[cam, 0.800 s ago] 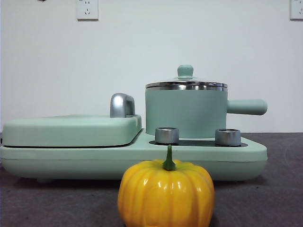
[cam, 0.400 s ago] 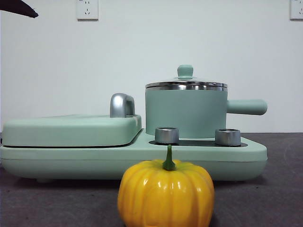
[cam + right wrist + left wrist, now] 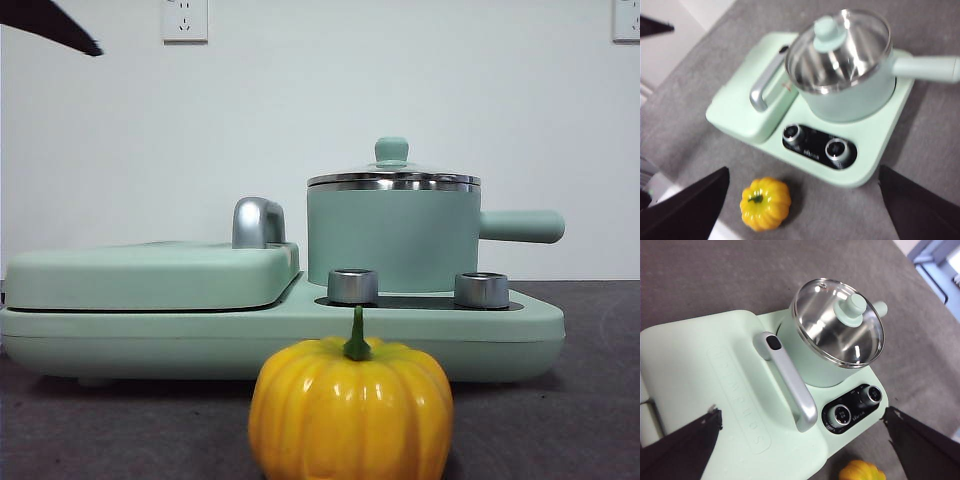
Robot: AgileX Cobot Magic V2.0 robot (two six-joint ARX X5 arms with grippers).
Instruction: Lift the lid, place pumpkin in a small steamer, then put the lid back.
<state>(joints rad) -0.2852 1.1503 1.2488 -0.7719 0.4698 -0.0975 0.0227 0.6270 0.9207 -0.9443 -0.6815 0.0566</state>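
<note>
The lid's glass disc is too wide for my fingers, so to lift the lid, my left gripper should next grab its green knob.
The small steamer stands on the right half of the appliance base, its side handle pointing right. The lid sits shut on it, with the green knob on top. The pumpkin sits on the table in front of the base, stem up. My left gripper is open and empty, high above the wide cover, with the lid and steamer ahead. A black arm tip shows at the front view's top left corner. My right gripper is open and empty, high above the pumpkin, steamer and lid.
The wide flat mint-green cover with a chrome handle fills the left half of the appliance base. Two steel knobs sit on the base's front, between the pumpkin and the steamer. The grey table surrounds it.
The black arm tip has come further into the front view from the top left corner, moving right and down. The lid, steamer and pumpkin have not moved.
</note>
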